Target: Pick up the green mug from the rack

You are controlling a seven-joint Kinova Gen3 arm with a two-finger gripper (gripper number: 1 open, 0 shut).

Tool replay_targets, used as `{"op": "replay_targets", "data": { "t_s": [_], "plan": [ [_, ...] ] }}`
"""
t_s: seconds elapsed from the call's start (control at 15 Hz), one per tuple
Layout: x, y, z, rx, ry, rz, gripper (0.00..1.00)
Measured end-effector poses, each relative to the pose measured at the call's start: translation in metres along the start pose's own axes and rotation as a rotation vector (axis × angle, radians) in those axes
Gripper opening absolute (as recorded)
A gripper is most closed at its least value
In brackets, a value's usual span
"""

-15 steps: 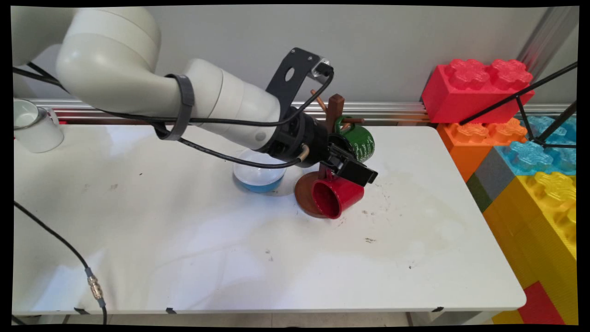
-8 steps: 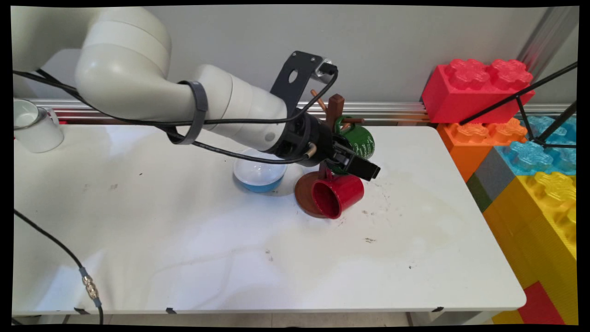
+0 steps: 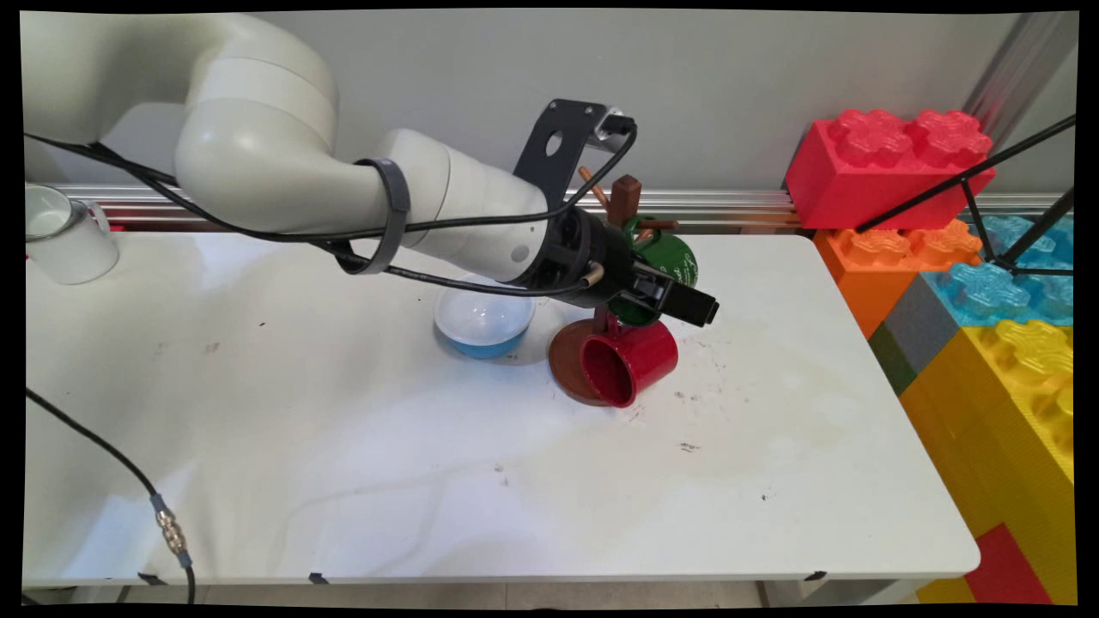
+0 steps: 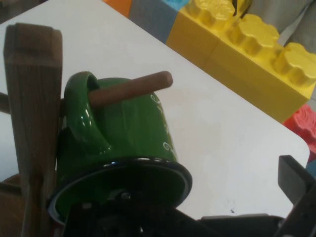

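Next, my gripper grabs the green mug by its dark rim (image 4: 163,164), so the green mug's handle (image 4: 80,111) stays free to slip off the wooden peg.
A brown wooden mug tree (image 3: 625,202) stands at the table's back middle. A green mug (image 3: 678,257) hangs by its handle from an upper peg (image 4: 131,89), and a red mug (image 3: 631,365) hangs lower, mouth toward the camera, over the tree's round base (image 3: 565,360). My gripper (image 3: 687,305) is open, level with the green mug's lower rim and just in front of it. In the hand view the green mug (image 4: 128,128) fills the centre with its rim close above the linkage. One black finger (image 4: 295,180) shows far right; the other is hidden. The tree's post (image 4: 32,123) stands at left.
A blue bowl with a white inside (image 3: 482,326) sits left of the tree, under the wrist. A white mug (image 3: 60,236) stands at the far left edge. Big red, orange, blue and yellow toy blocks (image 3: 893,163) line the table's right side. A black cable (image 3: 167,532) hangs front left.
The gripper has risen and shifted right, from just above the red mug to the level of the green mug's rim. Both mugs hang where they did.
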Motion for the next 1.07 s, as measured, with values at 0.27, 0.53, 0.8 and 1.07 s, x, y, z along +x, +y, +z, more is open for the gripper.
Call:
{"op": "replay_targets", "data": {
  "t_s": [0.27, 0.53, 0.8, 1.07],
  "plan": [
    [-0.0006, -0.0013, 0.0036, 0.004, 0.007, -0.024, 1.00],
    [-0.0022, -0.0018, 0.0053, 0.009, 0.011, -0.046, 1.00],
    [-0.0031, -0.0034, 0.0071, 0.015, 0.020, -0.068, 1.00],
    [-0.0038, -0.0048, 0.0087, 0.019, 0.026, -0.081, 0.00]
  ]
}}
